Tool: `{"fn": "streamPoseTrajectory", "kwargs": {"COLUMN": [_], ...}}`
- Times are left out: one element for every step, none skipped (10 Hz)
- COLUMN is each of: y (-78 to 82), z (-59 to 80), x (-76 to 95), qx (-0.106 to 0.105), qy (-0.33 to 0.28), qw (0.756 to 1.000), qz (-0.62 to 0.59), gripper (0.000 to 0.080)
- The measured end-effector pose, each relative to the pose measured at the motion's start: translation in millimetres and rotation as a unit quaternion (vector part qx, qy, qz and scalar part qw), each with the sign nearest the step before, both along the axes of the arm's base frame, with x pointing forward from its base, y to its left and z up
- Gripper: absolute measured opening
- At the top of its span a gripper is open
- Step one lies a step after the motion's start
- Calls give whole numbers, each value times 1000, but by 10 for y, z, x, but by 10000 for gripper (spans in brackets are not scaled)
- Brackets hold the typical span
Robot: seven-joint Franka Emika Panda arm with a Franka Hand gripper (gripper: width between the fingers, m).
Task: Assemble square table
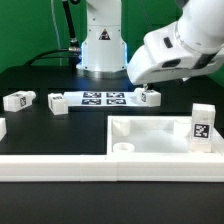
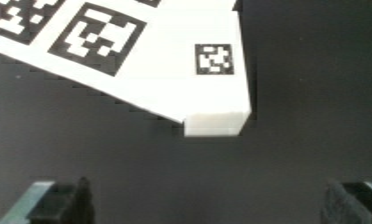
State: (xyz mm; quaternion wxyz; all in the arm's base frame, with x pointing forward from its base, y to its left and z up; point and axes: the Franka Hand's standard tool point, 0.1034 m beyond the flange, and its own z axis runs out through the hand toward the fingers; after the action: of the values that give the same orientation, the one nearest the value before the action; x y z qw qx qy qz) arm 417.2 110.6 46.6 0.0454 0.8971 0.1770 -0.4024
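My fingers would miss the white leg (image 1: 150, 96); they must move about 5 cm across, toward the leg, and about 3 cm down before closing.
The white square table top (image 1: 150, 140), tray-like with a raised rim and a round corner hole, lies at the front on the exterior view's right. A white tagged leg (image 1: 150, 96) lies by the end of the marker board (image 1: 100, 98), near my gripper but not right under it. In the wrist view this leg (image 2: 215, 90) lies ahead of my gripper (image 2: 204, 205), beside the marker board (image 2: 76, 40). The two dark fingertips (image 2: 58, 200) stand wide apart with only black table between them. Other legs lie toward the exterior view's left (image 1: 18, 101) (image 1: 57, 104), and one (image 1: 203, 127) stands upright in the table top's right corner.
The robot base (image 1: 100, 45) stands at the back centre. A long white bar (image 1: 60, 165) edges the black surface at the front. Another white piece (image 1: 2, 128) shows at the left edge of the exterior view.
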Motion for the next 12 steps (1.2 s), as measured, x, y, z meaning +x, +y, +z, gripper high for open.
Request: {"fn": "streamPoseTrajectory", "kwargs": {"y": [54, 50, 30, 27, 24, 11, -27, -63, -77, -95, -96, -102], "z": [-46, -46, -49, -52, -75, -126, -188, -233, -286, -323, -317, -319], "x": [-45, -33, -32, -34, -59, -170, -300, -397, -441, -490, -474, -473], "qx": [-2, -1, -2, -2, -5, -7, -8, -10, -10, -13, -12, -13], "qy": [14, 13, 13, 13, 8, 2, 4, 10, 6, 6, 5, 5], "qw": [1000, 1000, 1000, 1000, 1000, 1000, 1000, 1000, 1000, 1000, 1000, 1000], "qz": [23, 21, 18, 18, 15, 14, 14, 13, 12, 10, 9, 8], "gripper": [648, 648, 648, 648, 648, 648, 648, 648, 648, 648, 648, 636]}}
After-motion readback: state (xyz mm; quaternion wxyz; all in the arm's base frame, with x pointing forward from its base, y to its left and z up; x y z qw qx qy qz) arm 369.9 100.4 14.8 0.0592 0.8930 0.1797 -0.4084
